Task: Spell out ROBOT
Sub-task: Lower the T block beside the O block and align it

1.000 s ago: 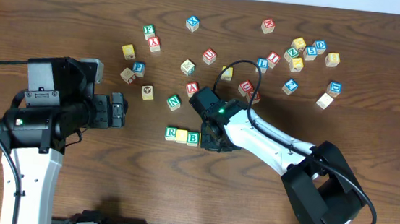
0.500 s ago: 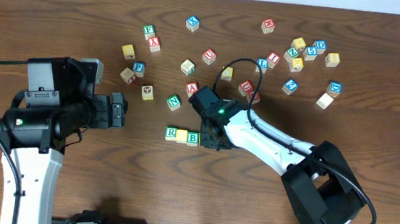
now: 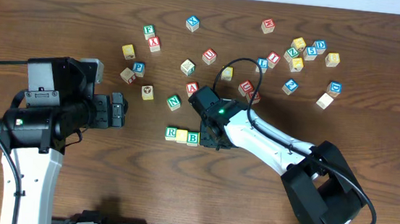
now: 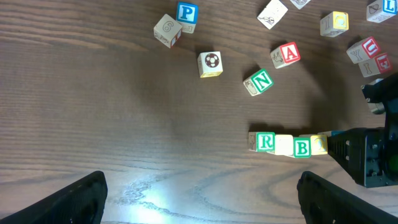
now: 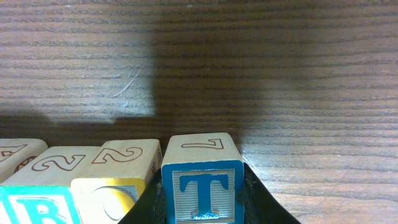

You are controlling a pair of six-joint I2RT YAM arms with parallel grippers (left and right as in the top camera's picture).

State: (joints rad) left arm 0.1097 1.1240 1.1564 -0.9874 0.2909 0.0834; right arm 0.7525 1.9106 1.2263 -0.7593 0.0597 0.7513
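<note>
The T cube's lower edge [image 5: 200,135] meets the tabletop beside the yellow cube and the T cube would remain if released, so it is time for my right gripper to open.
A row of cubes lies mid-table: green R [image 3: 171,133], a pale yellow cube [image 3: 182,135], green B [image 3: 193,137]. In the left wrist view a second yellow cube [image 4: 318,144] follows the B [image 4: 302,147]. My right gripper [image 3: 214,136] stands at the row's right end, shut on the blue T cube [image 5: 202,183], which sits just right of the yellow cube [image 5: 118,177]. My left gripper [image 3: 116,110] hovers to the left of the row, open and holding nothing, its fingers [image 4: 74,199] wide apart.
Loose cubes are scattered behind the row: a green N [image 3: 174,102], a red A [image 3: 192,89], a blue P [image 3: 138,67], a ball-picture cube [image 3: 147,91], and a cluster at the back right [image 3: 303,52].
My right gripper with the T cube has edged slightly toward the row's right end. The left arm has not moved.
</note>
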